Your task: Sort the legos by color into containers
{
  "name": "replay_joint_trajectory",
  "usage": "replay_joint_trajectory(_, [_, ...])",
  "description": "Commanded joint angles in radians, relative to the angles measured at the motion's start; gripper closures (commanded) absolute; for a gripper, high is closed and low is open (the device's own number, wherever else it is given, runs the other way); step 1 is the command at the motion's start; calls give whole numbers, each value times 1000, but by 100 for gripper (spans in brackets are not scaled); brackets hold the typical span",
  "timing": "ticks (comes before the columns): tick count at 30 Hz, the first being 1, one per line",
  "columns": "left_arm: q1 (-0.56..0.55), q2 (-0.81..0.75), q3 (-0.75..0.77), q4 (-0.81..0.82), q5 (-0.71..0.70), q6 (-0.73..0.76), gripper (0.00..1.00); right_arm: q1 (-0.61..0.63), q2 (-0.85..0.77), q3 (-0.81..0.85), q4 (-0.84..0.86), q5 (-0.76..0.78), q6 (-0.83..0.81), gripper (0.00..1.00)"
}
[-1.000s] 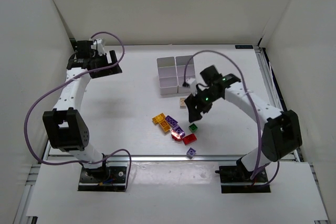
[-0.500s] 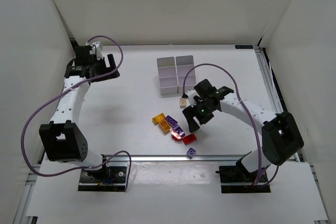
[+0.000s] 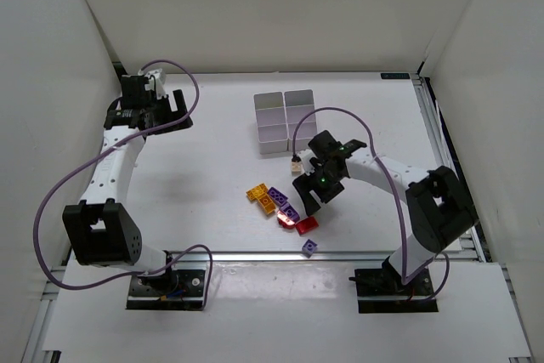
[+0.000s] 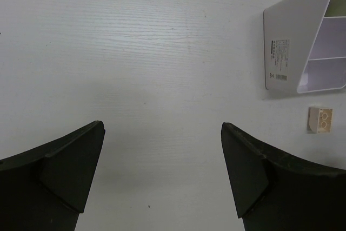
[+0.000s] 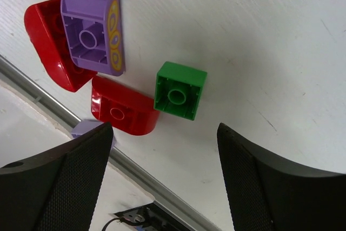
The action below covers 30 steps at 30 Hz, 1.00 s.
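Observation:
My right gripper isn't ready to close, since it would miss the green brick (image 5: 180, 90) beyond its fingers; it needs to move about 2 cm down and about 2 cm outward first, then close on it.
Several legos lie in a loose pile: orange bricks (image 3: 262, 196), purple bricks (image 3: 283, 202), red bricks (image 3: 306, 224) and a lone purple brick (image 3: 310, 246) near the front edge. My right gripper (image 3: 311, 200) is open and hovers low over the pile. In the right wrist view, a green brick (image 5: 180, 90) lies just ahead of my open right gripper (image 5: 165, 133), beside a red brick (image 5: 124, 113) and a purple brick (image 5: 94, 31). The white containers (image 3: 285, 121) stand behind, with a tan brick (image 3: 297, 165) in front of them. My left gripper (image 3: 177, 110) is open and empty, far left.
The left wrist view shows my open left gripper (image 4: 162, 131) over bare table, with the containers (image 4: 303, 41) and the tan brick (image 4: 320, 119) at the right. A metal rail (image 5: 140, 174) marks the table's front edge. White walls enclose the table.
My right gripper has dropped forward and left toward the pile and now covers the green brick in the top view. The left arm has shifted slightly.

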Motion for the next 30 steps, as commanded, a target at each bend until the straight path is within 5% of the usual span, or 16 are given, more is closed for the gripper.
replay_joint_trajectory(1, [0, -33, 14, 8, -9, 3, 1, 17, 17, 50, 17, 8, -11, 19])
replay_joint_trajectory(18, [10, -22, 14, 11, -18, 12, 1, 37, 116, 73, 62, 97, -36, 27])
replay_joint_trajectory(30, [10, 7, 22, 10, 6, 7, 0, 43, 67, 87, 30, 111, -86, 74])
